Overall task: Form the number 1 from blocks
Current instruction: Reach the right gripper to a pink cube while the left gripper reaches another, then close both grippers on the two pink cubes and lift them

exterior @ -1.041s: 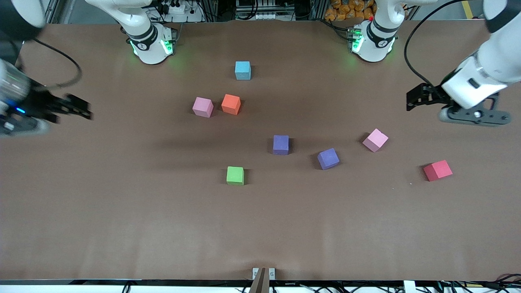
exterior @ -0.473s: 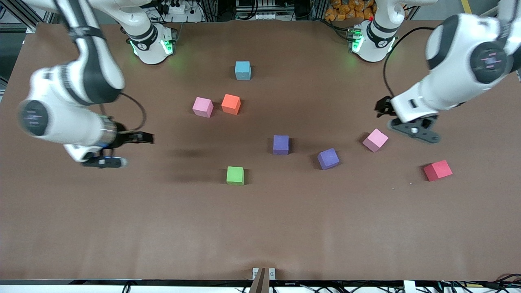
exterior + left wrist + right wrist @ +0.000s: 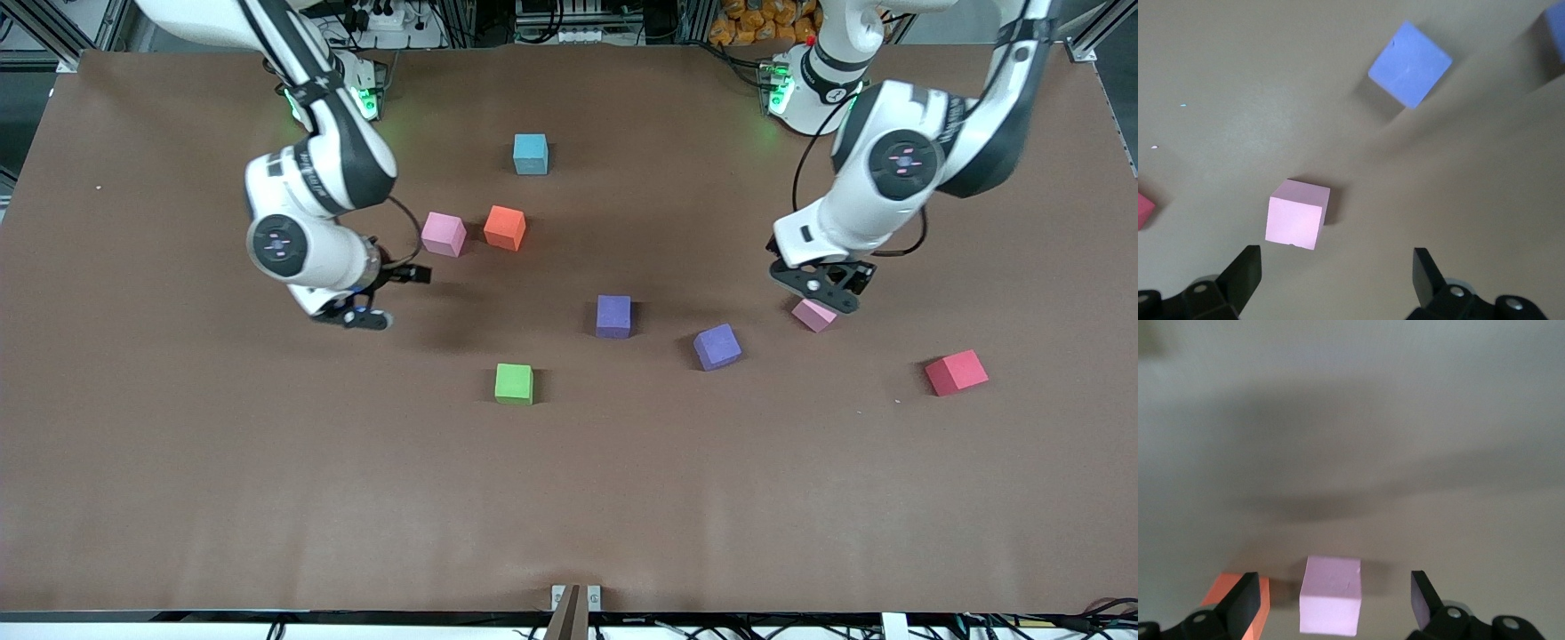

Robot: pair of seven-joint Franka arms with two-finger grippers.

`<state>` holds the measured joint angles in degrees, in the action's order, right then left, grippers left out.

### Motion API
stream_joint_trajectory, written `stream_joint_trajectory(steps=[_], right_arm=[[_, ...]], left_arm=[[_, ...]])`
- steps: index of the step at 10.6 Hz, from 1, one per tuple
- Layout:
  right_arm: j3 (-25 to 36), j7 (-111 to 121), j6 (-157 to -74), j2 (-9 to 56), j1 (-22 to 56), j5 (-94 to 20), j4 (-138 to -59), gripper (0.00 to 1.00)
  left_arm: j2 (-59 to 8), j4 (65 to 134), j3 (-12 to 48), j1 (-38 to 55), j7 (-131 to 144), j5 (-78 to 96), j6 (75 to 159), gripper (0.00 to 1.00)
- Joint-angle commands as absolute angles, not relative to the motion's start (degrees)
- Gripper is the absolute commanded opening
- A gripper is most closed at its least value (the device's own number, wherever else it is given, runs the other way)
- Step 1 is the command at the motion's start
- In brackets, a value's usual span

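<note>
My left gripper will next grab the second pink block [image 3: 815,314] by two opposite sides, adding it to the number 1.
Eight blocks lie apart on the brown table: light blue [image 3: 530,153], pink [image 3: 443,234] beside orange [image 3: 504,228], purple [image 3: 613,316], a second purple [image 3: 717,346], green [image 3: 514,383], red [image 3: 956,372] and another pink [image 3: 813,315]. My left gripper [image 3: 822,290] hangs open just above that second pink block [image 3: 1297,213], which sits off-centre, closer to one finger [image 3: 1241,275]. My right gripper [image 3: 396,293] is open and low, pointing at the first pink block [image 3: 1330,595], with the orange block [image 3: 1221,588] beside it. Neither gripper holds anything.
The purple block [image 3: 1410,55] lies close to the left gripper's pink one, and the red block [image 3: 1143,210] lies toward the left arm's end. Bare table [image 3: 569,498] stretches nearer the front camera.
Both arms have swung in from the table's ends. The left gripper has come over the pink block, and the right one has come in beside the pink and orange pair. No block has moved.
</note>
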<state>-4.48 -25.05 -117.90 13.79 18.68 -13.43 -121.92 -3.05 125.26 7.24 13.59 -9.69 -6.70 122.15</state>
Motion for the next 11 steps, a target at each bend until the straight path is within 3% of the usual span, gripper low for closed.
stream_joint_trajectory(steps=[1, 4, 11], right_arm=[[-4.1, -26.3, -121.0, 11.9, 20.5, -18.1, -128.6, 1.0], [-4.1, -26.3, -122.1, 13.0, 22.9, -18.1, -130.5, 1.0], [-4.1, -26.4, -124.5, 17.0, 24.7, -18.3, -130.5, 1.0]], left_arm=[[-3.4, 130.1, 6.7, 12.9, -15.2, -9.8, 129.3, 1.0], [-5.7, 134.4, 2.7, 12.7, -21.0, -9.8, 138.1, 1.0], [-13.5, 134.5, -1.8, 12.6, -22.4, -9.6, 147.1, 1.0]])
